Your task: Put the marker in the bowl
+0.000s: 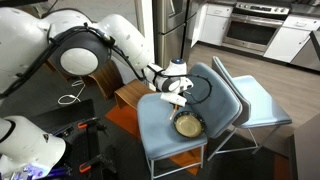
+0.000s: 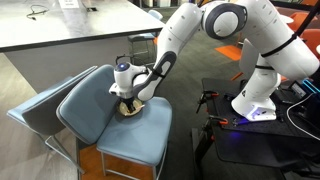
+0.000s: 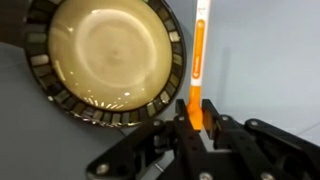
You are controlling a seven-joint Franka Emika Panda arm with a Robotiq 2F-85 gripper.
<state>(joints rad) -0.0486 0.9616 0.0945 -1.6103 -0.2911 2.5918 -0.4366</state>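
Observation:
The orange marker (image 3: 198, 60) is hanging outside the bowl's rim, over the chair seat, so the marker would miss if I opened now. My gripper needs to move the marker toward the bowl.
The bowl (image 3: 105, 55), round with a dark rim and tan inside, sits on a blue-grey chair seat (image 1: 160, 125); it shows in both exterior views (image 1: 188, 124) (image 2: 131, 110). In the wrist view the orange marker (image 3: 198, 60) with a paler far end sticks out from my gripper (image 3: 197, 112), just right of the bowl's rim. The jaws are shut on the marker's near end. In both exterior views the gripper (image 1: 178, 93) (image 2: 127, 88) hangs just above the bowl, and the marker can be seen held under it.
The chair's backrest (image 1: 240, 95) rises beside the bowl. A wooden side table (image 1: 128, 92) stands next to the chair. A counter (image 2: 60, 25) lies behind, and kitchen cabinets and an oven (image 1: 250, 30) stand in the background.

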